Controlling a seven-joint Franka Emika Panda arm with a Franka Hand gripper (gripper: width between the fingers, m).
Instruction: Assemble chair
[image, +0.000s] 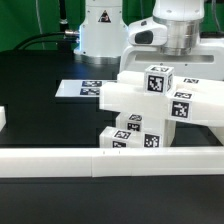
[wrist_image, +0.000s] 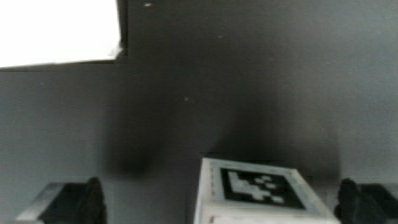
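Observation:
I should close: the post's tagged top (wrist_image: 262, 188) is between my fingers.
The chair (image: 150, 115) stands part-built at the exterior view's right, a stack of glossy white blocks with black-and-white tags. Its topmost post (image: 159, 81) rises highest. My gripper (image: 166, 60) hangs low behind the stack, over another block. In the wrist view a loose block's tagged top (wrist_image: 263, 188) lies between the two dark fingers (wrist_image: 71, 202), nearer one finger than the other and touching neither. The gripper (wrist_image: 217, 206) is open and holds nothing.
The marker board (image: 85, 89) lies flat behind the chair on the black table. A long white border rail (image: 100, 160) runs along the front, and a white piece (image: 3, 118) shows at the left edge. The robot's base (image: 100, 30) stands at the back.

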